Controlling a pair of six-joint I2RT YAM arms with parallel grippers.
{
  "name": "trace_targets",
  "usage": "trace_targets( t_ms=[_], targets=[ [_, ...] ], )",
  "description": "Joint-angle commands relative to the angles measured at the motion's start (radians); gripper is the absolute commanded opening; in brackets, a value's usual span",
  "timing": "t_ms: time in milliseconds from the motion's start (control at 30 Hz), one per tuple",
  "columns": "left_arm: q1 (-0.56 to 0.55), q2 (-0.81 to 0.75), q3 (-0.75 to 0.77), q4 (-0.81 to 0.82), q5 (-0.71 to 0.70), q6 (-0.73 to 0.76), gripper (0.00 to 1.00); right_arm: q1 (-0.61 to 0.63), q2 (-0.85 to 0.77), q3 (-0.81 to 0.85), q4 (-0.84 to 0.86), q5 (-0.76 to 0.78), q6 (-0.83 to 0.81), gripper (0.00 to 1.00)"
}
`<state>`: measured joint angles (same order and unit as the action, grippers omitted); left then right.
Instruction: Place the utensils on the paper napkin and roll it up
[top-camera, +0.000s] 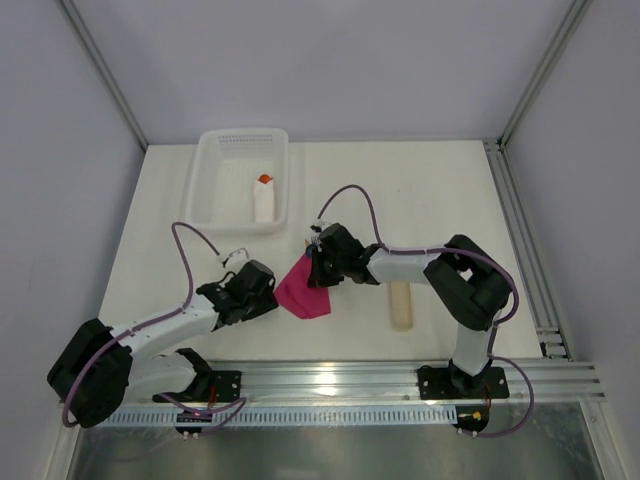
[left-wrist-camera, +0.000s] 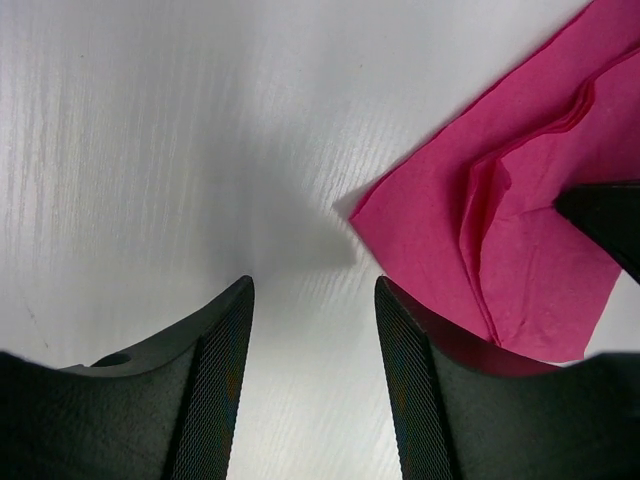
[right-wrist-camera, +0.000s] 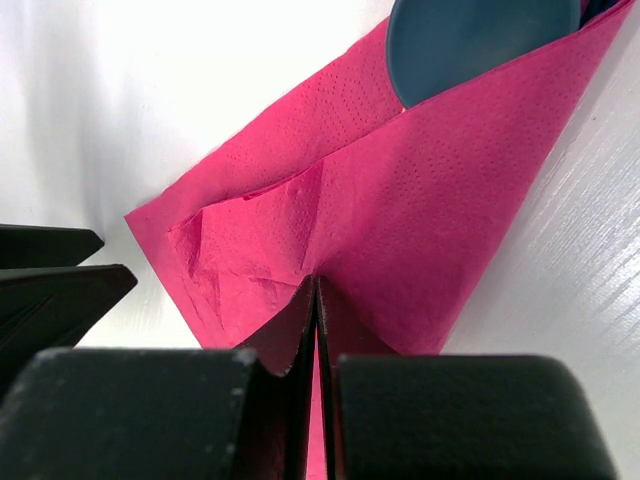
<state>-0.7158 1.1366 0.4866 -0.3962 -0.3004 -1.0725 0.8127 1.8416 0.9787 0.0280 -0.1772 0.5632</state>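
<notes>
My left gripper pinches the paper napkin's free corner (top-camera: 279, 292) (left-wrist-camera: 363, 217) next, to fold the flap across the utensils and roll it up.
The magenta paper napkin (top-camera: 303, 290) lies folded over on the white table between the two arms. My right gripper (right-wrist-camera: 317, 285) is shut on a pinch of the napkin (right-wrist-camera: 400, 200), which it holds from the right (top-camera: 318, 268). The round blue bowl of a spoon (right-wrist-camera: 470, 40) pokes out of the fold at the far end; the ends of other utensils stick out there too. My left gripper (left-wrist-camera: 314, 285) is open over bare table, with nothing between its fingers. The napkin's corner (left-wrist-camera: 530, 230) lies just ahead and to its right. In the top view it (top-camera: 272, 300) sits at the napkin's left edge.
A white slotted basket (top-camera: 215, 170) stands at the back and holds a white roll with an orange tip (top-camera: 264, 198). A long beige strip (top-camera: 400, 305) lies right of the napkin, under the right arm. Metal rails run along the near and right table edges.
</notes>
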Motion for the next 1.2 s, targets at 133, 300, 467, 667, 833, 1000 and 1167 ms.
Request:
trace_targets(
  t_ms=[133, 300, 467, 667, 833, 1000, 1167],
  targets=[
    [0.001, 0.057, -0.013, 0.091, -0.025, -0.027, 0.53, 0.008, 0.045, -0.006, -0.065, 0.087, -0.017, 0.04],
    [0.001, 0.098, -0.008, 0.128, -0.023, -0.026, 0.49, 0.009, 0.048, -0.006, -0.062, 0.085, -0.016, 0.04],
    [0.003, 0.14, 0.001, 0.149, -0.022, -0.023, 0.43, 0.009, 0.048, -0.009, -0.063, 0.087, -0.017, 0.04],
    [0.003, 0.172, 0.015, 0.16, -0.026, -0.018, 0.3, 0.008, 0.047, -0.008, -0.065, 0.088, -0.019, 0.04],
    [0.003, 0.157, 0.026, 0.165, -0.016, 0.005, 0.06, 0.009, 0.053, -0.008, -0.063, 0.09, -0.02, 0.04],
    [0.003, 0.126, 0.067, 0.143, -0.005, 0.04, 0.0, 0.009, 0.054, -0.009, -0.063, 0.091, -0.02, 0.04],
    [-0.004, 0.06, 0.058, 0.224, 0.044, 0.081, 0.0, 0.008, 0.051, -0.011, -0.06, 0.09, -0.022, 0.04]
  ],
)
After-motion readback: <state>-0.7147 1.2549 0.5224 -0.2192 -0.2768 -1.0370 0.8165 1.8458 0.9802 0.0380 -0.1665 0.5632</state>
